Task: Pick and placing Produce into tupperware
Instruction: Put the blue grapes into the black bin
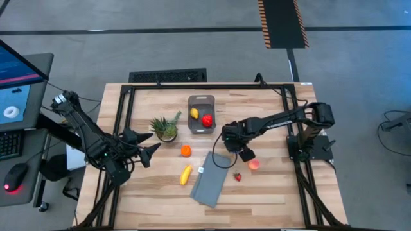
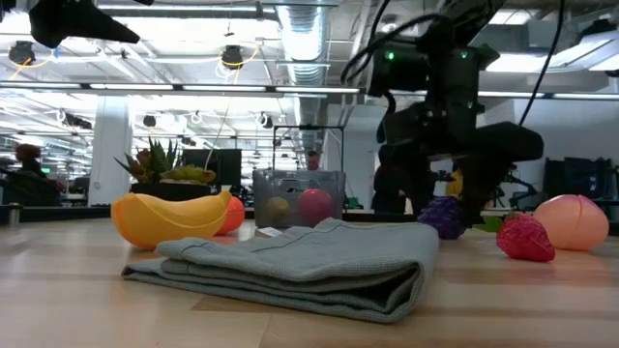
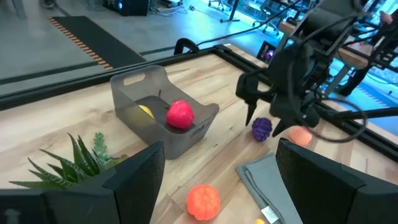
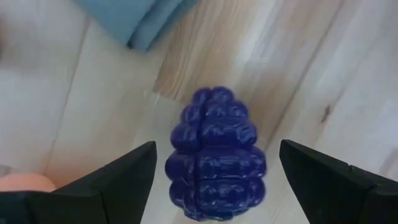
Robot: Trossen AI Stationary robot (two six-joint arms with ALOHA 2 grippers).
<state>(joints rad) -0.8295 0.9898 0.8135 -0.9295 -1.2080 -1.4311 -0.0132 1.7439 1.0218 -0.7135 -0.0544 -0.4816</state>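
Next, my right gripper picks up the bunch of purple grapes by its wide end (image 4: 216, 180) to put it into the clear-grey tupperware.
The clear-grey tupperware (image 1: 201, 102) stands at the far middle of the table with a yellow lemon (image 1: 194, 113) and a red fruit (image 1: 207, 120) inside. Purple grapes (image 4: 214, 155) lie on the wood. My right gripper (image 4: 216, 152) points down over them, open, with a finger on either side and a gap to each. In the left wrist view the grapes (image 3: 262, 128) lie just below that gripper. The orange (image 1: 185, 151), banana (image 1: 185, 174), strawberry (image 1: 237, 176) and peach (image 1: 254, 165) lie loose on the table. At the left edge my left gripper (image 1: 146, 146) hovers open, holding nothing.
A folded grey cloth (image 1: 210, 179) lies near the middle front, between the banana and the strawberry. A potted succulent plant (image 1: 166, 127) stands left of the tupperware. Black frame rails (image 1: 122, 122) run along the table's left, right and far sides.
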